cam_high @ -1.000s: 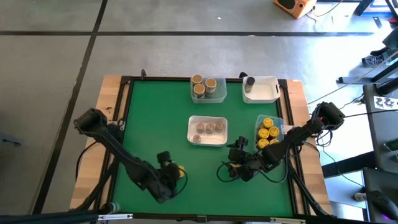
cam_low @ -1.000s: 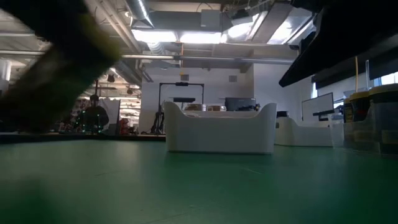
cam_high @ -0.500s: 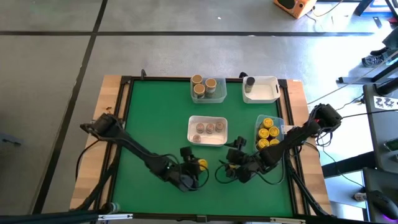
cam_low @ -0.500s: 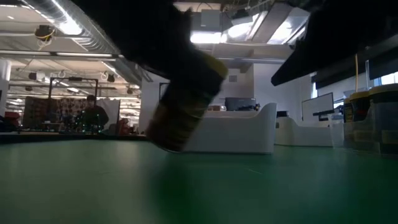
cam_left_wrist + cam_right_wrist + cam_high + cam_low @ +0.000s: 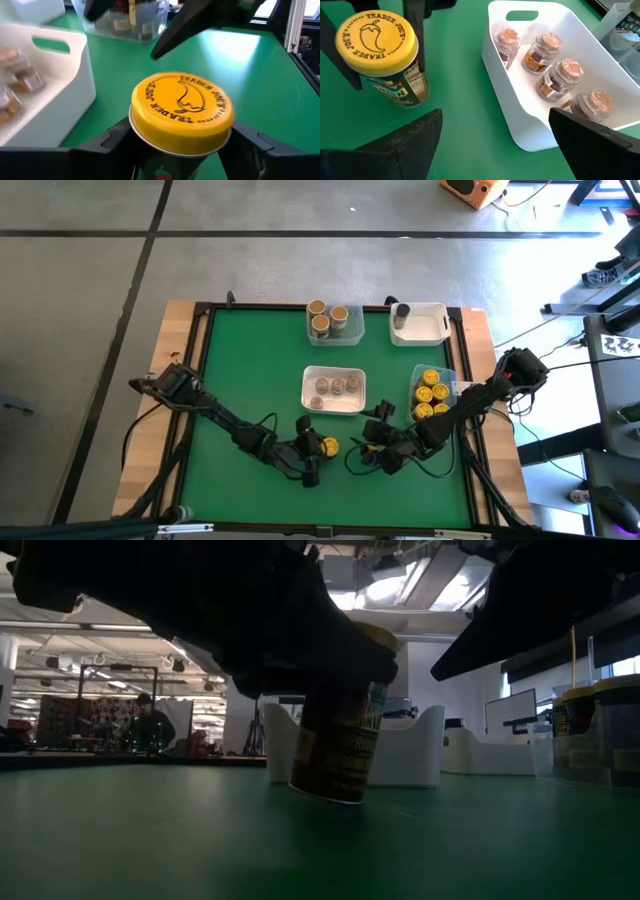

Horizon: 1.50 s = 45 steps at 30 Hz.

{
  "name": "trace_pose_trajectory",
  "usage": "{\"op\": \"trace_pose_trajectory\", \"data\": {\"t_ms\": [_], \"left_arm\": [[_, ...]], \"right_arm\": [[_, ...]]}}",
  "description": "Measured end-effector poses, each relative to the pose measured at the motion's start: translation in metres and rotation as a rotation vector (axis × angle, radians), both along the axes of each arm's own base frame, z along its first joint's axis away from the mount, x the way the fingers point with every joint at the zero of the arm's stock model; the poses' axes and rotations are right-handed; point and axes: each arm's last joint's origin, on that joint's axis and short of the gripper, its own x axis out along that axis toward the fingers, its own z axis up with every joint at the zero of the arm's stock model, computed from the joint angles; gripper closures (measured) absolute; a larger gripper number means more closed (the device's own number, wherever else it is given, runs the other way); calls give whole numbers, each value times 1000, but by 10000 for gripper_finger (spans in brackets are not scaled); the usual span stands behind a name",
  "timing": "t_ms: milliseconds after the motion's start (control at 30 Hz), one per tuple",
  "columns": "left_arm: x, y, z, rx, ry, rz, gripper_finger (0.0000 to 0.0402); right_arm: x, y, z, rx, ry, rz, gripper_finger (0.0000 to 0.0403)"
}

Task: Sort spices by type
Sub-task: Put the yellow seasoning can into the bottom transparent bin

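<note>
My right gripper will grab the spice jar by its body under the lid (image 5: 409, 85) next, to sort it into the clear tray of yellow-lidded jars.
A small jar with a yellow lid (image 5: 327, 446) sits in my left gripper (image 5: 318, 452) near the table's near edge, right of its middle. The right wrist view shows the same jar (image 5: 385, 60), and the low view shows it close up (image 5: 340, 745). My right gripper (image 5: 368, 450) is open, a short way to the jar's right, touching nothing. Several more yellow-lidded jars (image 5: 430, 392) stand in a clear tray by the right edge. My left gripper pinches the jar between its two fingers (image 5: 107, 142), one on each side of the body just under the lid (image 5: 165, 150). The fingers reach in from the table's left. The jar is slightly tilted, and its base (image 5: 328, 792) seems just clear of the mat.
A white tray (image 5: 308, 392) at mid-table holds several tan-lidded jars (image 5: 555, 75). At the far edge a clear tray (image 5: 335, 335) holds three tan-lidded jars, and a white tray (image 5: 425, 335) holds one grey-lidded jar (image 5: 401, 310). Bare green mat lies on the left.
My left gripper has swept along the near edge toward the table's right, carrying the yellow-lidded jar up close to my right gripper. The jar leaned strongly half a second ago and now stands nearly upright.
</note>
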Motion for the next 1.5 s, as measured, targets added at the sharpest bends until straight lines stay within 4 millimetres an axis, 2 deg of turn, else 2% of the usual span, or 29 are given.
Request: {"op": "trace_pose_trajectory", "data": {"t_ms": [133, 300, 567, 700, 867, 1000, 1200, 1367, 1500], "left_arm": [[-1, 0, -3, -26, 13, 5, 150], [-4, -2, 4, -20, 16, -5, 119], [-29, -8, 32, 11, 137, -33, 110], [-43, -13, 36, 41, 207, -51, 110], [-49, -17, 35, 69, 232, -51, 110], [-55, -12, 34, 101, 305, -34, 109], [-68, -4, 46, 82, 373, -8, 109], [-63, -5, 39, 102, 354, 11, 109], [-57, -6, 25, 115, 362, 21, 109]], "right_arm": [[2, 2, 2, 3, -17, 25, 39], [6, 6, 4, 55, -16, 116, 39], [21, 19, 17, 101, -177, 275, 39], [31, 22, 14, 132, -235, 327, 39], [43, 14, 4, 136, -243, 313, 39], [54, 8, 3, 177, -295, 329, 39], [62, 1, 7, 239, -336, 381, 39], [73, -3, 11, 230, -355, 393, 39], [93, -3, 1, 225, -326, 411, 39]]}}
